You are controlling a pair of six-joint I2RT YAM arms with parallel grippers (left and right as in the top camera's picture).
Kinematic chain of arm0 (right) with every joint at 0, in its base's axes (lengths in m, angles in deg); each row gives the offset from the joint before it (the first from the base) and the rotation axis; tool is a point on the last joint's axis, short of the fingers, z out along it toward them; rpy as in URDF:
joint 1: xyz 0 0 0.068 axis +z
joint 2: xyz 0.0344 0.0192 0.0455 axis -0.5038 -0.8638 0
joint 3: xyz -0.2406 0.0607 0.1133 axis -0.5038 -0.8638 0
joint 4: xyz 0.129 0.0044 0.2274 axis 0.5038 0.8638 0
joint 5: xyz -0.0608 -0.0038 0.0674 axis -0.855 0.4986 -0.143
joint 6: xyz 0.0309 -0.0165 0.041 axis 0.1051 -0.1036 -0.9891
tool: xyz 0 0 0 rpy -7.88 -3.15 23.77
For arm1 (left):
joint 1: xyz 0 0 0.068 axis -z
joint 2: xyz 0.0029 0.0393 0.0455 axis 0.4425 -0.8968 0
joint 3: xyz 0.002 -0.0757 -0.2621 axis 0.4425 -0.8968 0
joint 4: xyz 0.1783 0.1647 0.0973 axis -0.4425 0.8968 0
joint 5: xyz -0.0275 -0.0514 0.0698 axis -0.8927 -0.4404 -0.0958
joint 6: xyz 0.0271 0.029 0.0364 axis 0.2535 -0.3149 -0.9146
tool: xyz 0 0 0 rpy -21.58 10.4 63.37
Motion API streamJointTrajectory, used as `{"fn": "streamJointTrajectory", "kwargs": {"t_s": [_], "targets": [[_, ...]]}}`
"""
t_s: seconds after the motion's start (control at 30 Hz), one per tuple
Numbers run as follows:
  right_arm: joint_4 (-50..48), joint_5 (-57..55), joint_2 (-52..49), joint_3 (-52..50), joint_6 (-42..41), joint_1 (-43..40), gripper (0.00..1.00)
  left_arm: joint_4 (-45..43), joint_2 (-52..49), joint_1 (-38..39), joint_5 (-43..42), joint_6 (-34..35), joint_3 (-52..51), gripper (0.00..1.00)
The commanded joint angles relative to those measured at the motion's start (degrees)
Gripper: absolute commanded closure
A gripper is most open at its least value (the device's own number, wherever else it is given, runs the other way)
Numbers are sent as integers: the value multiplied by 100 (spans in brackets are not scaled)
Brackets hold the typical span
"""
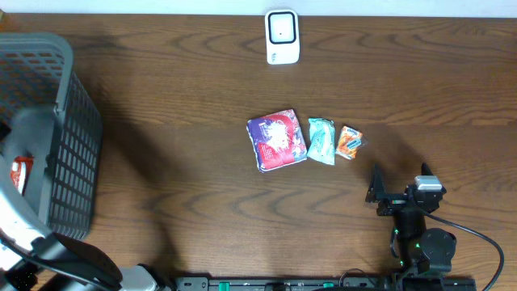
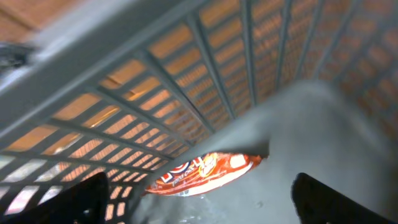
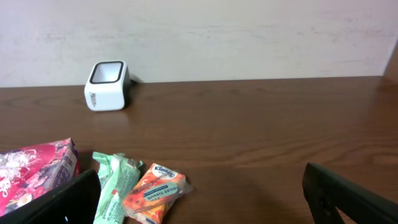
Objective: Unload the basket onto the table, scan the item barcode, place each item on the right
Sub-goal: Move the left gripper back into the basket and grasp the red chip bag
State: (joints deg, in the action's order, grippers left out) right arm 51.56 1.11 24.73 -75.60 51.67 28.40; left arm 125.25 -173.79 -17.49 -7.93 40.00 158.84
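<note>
My left gripper should grab the red-orange snack packet [image 2: 202, 174] near one end next. Most of its wrapper then stays uncovered, so the barcode can be scanned.
The white barcode scanner [image 1: 282, 36] stands at the table's far edge, also visible as the scanner [image 3: 107, 77] in the right wrist view. Three items lie mid-table: a pink-purple packet [image 1: 277, 140], a green packet [image 1: 321, 140] and an orange tissue pack [image 1: 349, 142]. My right gripper [image 1: 401, 179] hovers open just right of them and holds nothing; its own view puts the orange tissue pack [image 3: 154, 191] near its left finger. My left gripper [image 2: 202, 208] is open inside the grey basket [image 2: 155, 81]. A red-orange snack packet [image 2: 202, 174] lies on the basket floor just beyond its fingers.
The grey mesh basket [image 1: 77, 145] fills the table's left side, with the red packet [image 1: 19, 172] inside it and my left arm reaching in. A pale wall rises behind the scanner. Bare brown tabletop [image 1: 178, 202] lies between the basket and the items.
</note>
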Motion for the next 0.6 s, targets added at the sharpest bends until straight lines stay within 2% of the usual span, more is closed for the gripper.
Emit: {"fn": "streamJointTrajectory", "kwargs": {"t_s": [0.0,0.33,0.57], "targets": [[17,35,37,-7,66,-31,1,31,-374,-131,-566,-979,-7,10],[17,33,37,-7,66,-31,1,-48,-1154,-184,-588,-1392,-7,10],[17,33,37,-7,68,-31,1,-81,-1504,-177,-579,-1694,-15,14]]}}
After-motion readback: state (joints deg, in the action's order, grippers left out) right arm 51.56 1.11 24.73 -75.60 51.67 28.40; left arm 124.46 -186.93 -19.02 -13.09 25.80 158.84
